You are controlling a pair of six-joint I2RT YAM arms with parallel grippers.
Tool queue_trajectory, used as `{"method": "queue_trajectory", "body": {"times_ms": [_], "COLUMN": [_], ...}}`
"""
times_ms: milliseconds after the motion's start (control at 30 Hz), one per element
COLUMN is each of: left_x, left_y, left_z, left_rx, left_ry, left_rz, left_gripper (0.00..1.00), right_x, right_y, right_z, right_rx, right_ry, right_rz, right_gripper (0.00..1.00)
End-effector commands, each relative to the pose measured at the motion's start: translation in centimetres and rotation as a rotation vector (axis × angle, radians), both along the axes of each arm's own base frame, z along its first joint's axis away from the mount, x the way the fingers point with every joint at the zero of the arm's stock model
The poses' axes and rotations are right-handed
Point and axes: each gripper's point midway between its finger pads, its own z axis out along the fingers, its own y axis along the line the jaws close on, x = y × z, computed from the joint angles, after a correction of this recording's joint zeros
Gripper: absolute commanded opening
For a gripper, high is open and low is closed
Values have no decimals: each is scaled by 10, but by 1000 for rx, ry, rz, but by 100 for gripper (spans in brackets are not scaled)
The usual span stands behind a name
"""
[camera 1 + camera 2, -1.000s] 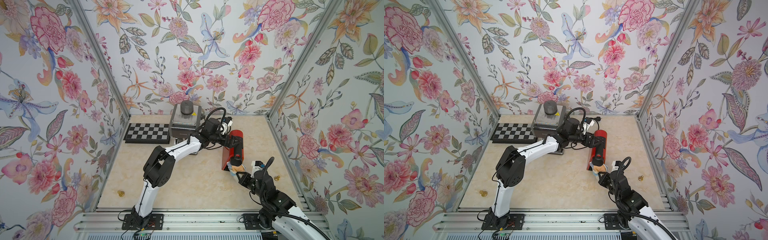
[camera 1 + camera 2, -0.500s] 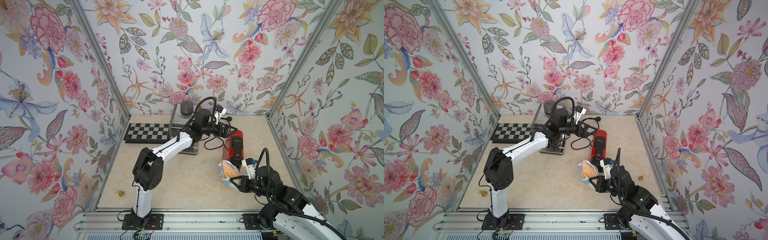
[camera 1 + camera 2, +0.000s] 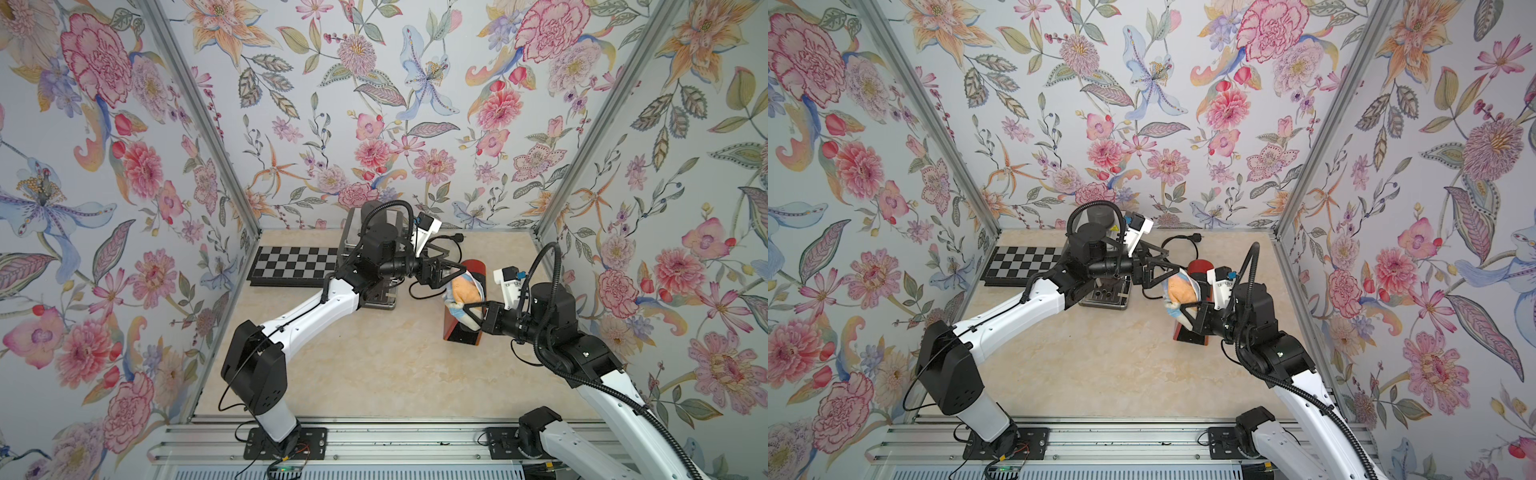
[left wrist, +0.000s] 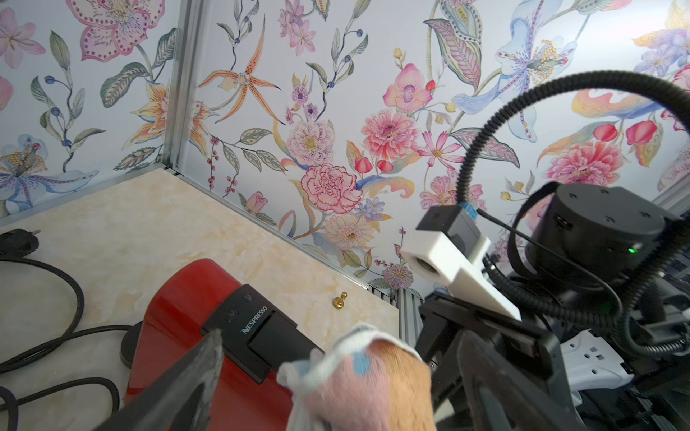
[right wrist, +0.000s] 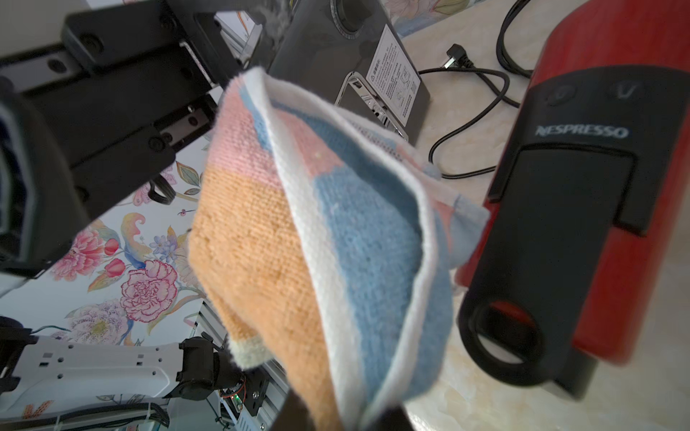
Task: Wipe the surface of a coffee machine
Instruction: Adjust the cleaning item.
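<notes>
The left gripper grabs the folded cloth [image 3: 463,291] next by the end opposite my right gripper, to take it over and wipe the coffee machine.
The red Nespresso coffee machine [image 3: 462,330] [image 3: 1198,266] [image 4: 175,313] [image 5: 605,209] stands right of the table's middle. Above its front, my right gripper [image 3: 469,316] [image 3: 1187,318] [image 5: 336,421] is shut on the lower end of a folded cloth [image 3: 463,291] [image 3: 1179,291] [image 4: 369,388] [image 5: 298,224] striped orange, pink and blue. My left gripper [image 3: 457,278] [image 3: 1169,280] [image 4: 343,373] is open, reaching in from the left. Its fingers [image 4: 186,380] stand on either side of the cloth's upper end, not closed on it.
A silver-grey appliance [image 3: 352,232] [image 5: 354,56] stands at the back, mostly behind the left arm. A checkerboard [image 3: 291,266] lies left of it. A black power cord [image 3: 440,248] [image 4: 71,291] loops behind the red machine. A small brass piece [image 4: 339,300] lies by the right wall.
The right gripper has lifted the cloth from low at the machine's front to above it. The left gripper drew back toward the silver appliance, then came forward around the cloth.
</notes>
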Motion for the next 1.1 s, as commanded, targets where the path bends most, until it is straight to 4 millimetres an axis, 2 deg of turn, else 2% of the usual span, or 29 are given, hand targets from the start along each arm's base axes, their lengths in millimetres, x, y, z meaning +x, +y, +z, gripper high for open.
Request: {"method": "queue_trajectory", "body": {"times_ms": [0, 67, 167, 367, 400, 567, 667, 700, 733, 767, 833, 967, 1067], "left_x": [-34, -37, -31, -33, -33, -43, -42, -42, -41, -39, -31, 18, 43], "left_y": [5, 3, -2, -19, -23, -31, -31, -30, -29, -28, -22, -5, -9], "left_z": [15, 8, -6, -3, -4, -2, -2, -2, -2, -1, 1, -14, -24], "left_rx": [-92, -84, -59, -113, -107, -162, -157, -154, -150, -150, -146, -36, 40], "left_ry": [-48, -38, -13, 12, 16, 44, 47, 46, 44, 41, 31, -10, -40], "left_rz": [-128, -125, -99, -137, -141, -204, -195, -191, -185, -176, -137, 97, 171], "left_gripper": [99, 99, 99, 94, 90, 53, 18, 6, 0, 0, 0, 0, 0], "right_x": [1, 3, 2, -3, -3, -5, -3, -2, 0, 2, 8, 20, 32], "right_y": [7, 2, 3, 6, 6, 5, 2, 1, -2, -5, -16, -44, -71], "right_z": [40, 44, 49, 51, 52, 52, 50, 49, 49, 47, 42, 24, 13], "right_rx": [167, 195, 222, 250, 256, 263, 258, 256, 254, 252, 239, 185, 152], "right_ry": [-94, -95, -98, -101, -104, -112, -114, -116, -117, -116, -120, -127, -120], "right_rz": [114, 131, 161, 186, 184, 180, 164, 157, 148, 136, 93, -7, -105], "right_gripper": [0, 0, 0, 0, 0, 0, 0, 8, 19, 28, 57, 79, 90]}}
